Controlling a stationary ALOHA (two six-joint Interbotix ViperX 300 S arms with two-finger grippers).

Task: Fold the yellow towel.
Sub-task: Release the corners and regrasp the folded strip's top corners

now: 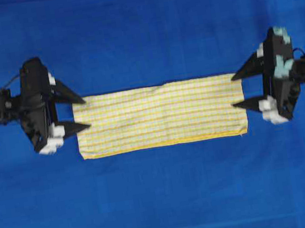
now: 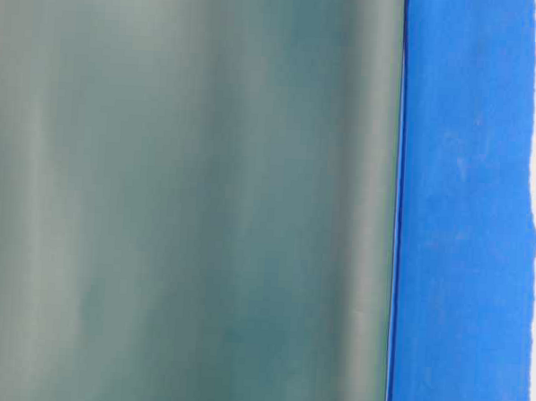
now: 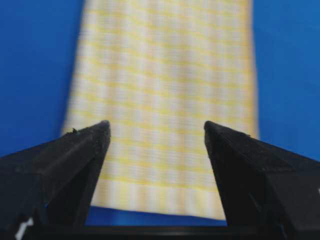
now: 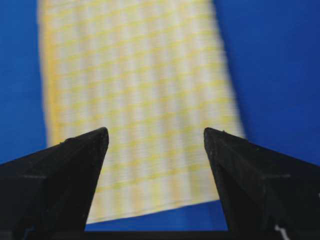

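Note:
My right gripper's fingers are above the towel's short end (image 1: 238, 91) and would miss it if they closed now. They need to go lower first, then close on the yellow towel (image 1: 160, 115).
The yellow towel (image 1: 160, 115) lies flat on the blue cloth as a long horizontal strip, with a solid yellow hem along its near edge. My left gripper (image 1: 82, 114) stands open at the towel's left short end, fingertips over that edge with nothing between them. At the right short end my right gripper (image 1: 235, 91) is open too and holds nothing. In the left wrist view the towel (image 3: 165, 100) stretches away between the spread fingers (image 3: 82, 150). The right wrist view shows the towel (image 4: 140, 100) likewise, its near edge slanting beyond the open fingers (image 4: 80, 155).
Blue cloth (image 1: 165, 198) covers the whole table around the towel. The table-level view is filled by a blurred grey-green surface (image 2: 187, 196) with a strip of blue cloth (image 2: 461, 211) at the right; no arm or towel shows there.

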